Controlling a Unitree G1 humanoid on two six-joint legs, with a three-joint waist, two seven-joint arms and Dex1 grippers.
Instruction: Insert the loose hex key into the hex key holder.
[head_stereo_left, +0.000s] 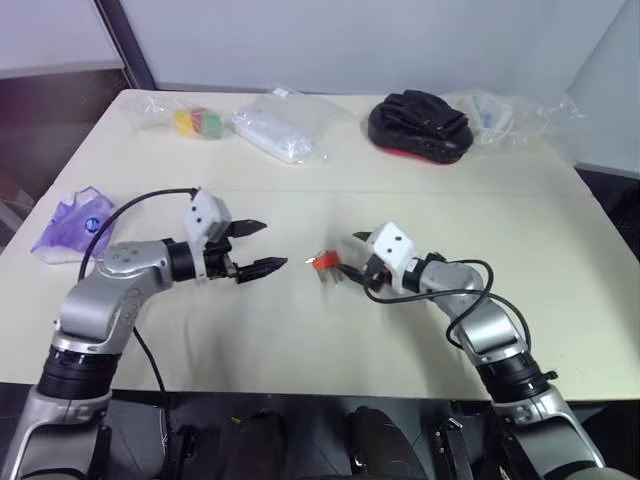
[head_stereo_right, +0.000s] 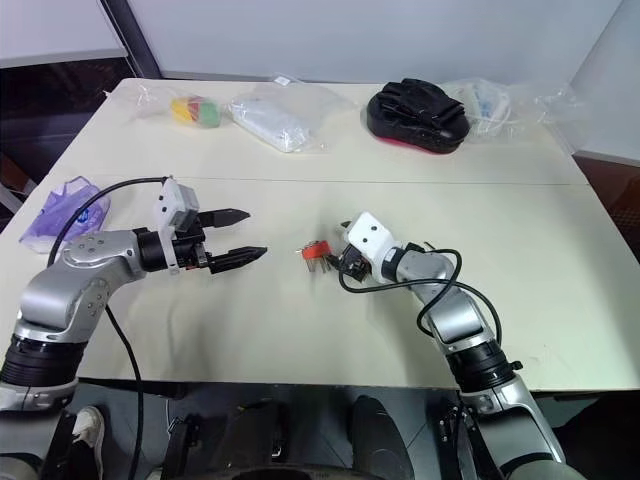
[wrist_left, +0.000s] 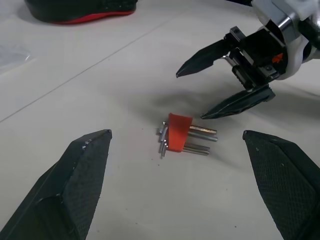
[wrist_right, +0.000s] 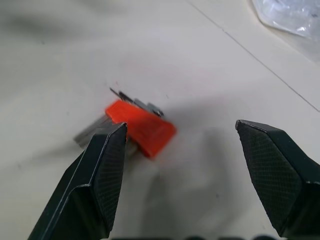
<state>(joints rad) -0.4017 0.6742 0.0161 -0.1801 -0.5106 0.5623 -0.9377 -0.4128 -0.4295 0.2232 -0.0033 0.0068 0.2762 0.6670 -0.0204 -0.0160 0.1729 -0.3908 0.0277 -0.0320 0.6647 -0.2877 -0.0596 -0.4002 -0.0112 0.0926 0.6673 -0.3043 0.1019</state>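
The red-orange holder (head_stereo_left: 326, 260) is still below my fingers, so they would miss it if I closed now. My right gripper should go down about 3 cm and about 4 cm across toward the holder first and then close on the holder.
The hex key holder (head_stereo_left: 322, 261), a small red-orange block with short grey keys through it, lies flat on the table between my two arms. My right gripper (head_stereo_left: 350, 256) is open just to its right. In the left wrist view, one of the right gripper's fingertips (wrist_left: 207, 114) hovers close to the key ends, apart from the holder (wrist_left: 179, 132). In the right wrist view the holder (wrist_right: 142, 125) lies just ahead of one finger (wrist_right: 102, 170). My left gripper (head_stereo_left: 268, 246) stands open to the holder's left, aimed at it, holding nothing. The loose hex key is out of view as a separate piece.
At the back of the table are a black and red bundle (head_stereo_left: 418, 127), clear plastic bags (head_stereo_left: 280, 125) and a bagged yellow, green and red item (head_stereo_left: 198, 122). A purple bag (head_stereo_left: 75, 225) lies at the left edge. Cables loop beside both wrists.
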